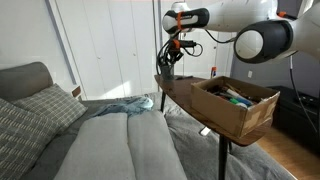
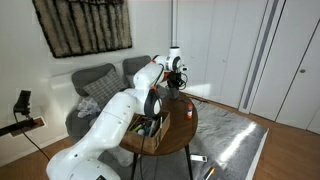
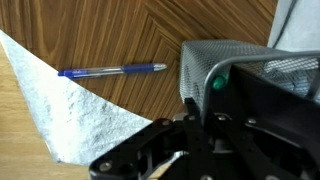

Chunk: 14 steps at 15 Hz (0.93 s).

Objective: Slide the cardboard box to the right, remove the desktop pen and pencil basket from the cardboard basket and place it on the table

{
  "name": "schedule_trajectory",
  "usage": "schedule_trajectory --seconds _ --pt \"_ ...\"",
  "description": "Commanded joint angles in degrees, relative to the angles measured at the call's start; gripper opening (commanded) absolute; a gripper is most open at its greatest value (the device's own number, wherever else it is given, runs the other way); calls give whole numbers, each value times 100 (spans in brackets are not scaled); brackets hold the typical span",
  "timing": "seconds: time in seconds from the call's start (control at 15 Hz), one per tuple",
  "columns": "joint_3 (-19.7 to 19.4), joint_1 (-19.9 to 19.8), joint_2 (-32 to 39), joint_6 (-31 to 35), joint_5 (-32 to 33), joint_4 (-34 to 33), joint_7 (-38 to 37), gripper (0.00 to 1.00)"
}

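Note:
The cup stands upright on the tabletop and would rest there, so it is now time to open my gripper.
The desktop pen and pencil basket (image 3: pixel 235 58), a small dark mesh cup, stands upright at the table's (image 1: pixel 185 92) far end in the wrist view, with a green item inside it. It also shows in an exterior view (image 1: pixel 164 71). My gripper (image 3: pixel 200 100) is shut on its rim from above and shows in both exterior views (image 1: pixel 170 52) (image 2: pixel 178 78). The cardboard box (image 1: pixel 236 108) sits apart from the cup at the other end of the table, overhanging its edge. It holds colourful items. It also shows in an exterior view (image 2: pixel 150 127).
A blue pen (image 3: pixel 110 71) lies on the wood beside the cup. White textured fabric (image 3: pixel 70 115) shows at the lower left of the wrist view. A grey couch (image 1: pixel 60 125) with cushions lies beside and below the table. White closet doors (image 1: pixel 110 45) stand behind.

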<state>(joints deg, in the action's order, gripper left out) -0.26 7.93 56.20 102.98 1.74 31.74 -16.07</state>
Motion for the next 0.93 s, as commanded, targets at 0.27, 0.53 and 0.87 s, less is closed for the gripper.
schedule_trajectory --seconds 0.27,0.53,0.87 --pt "272 -283 -38 62 -450 -137 31 35" --pt "344 -439 -554 -222 -555 -310 94 63" --pt "498 -305 -1165 -288 -620 -883 910 98"
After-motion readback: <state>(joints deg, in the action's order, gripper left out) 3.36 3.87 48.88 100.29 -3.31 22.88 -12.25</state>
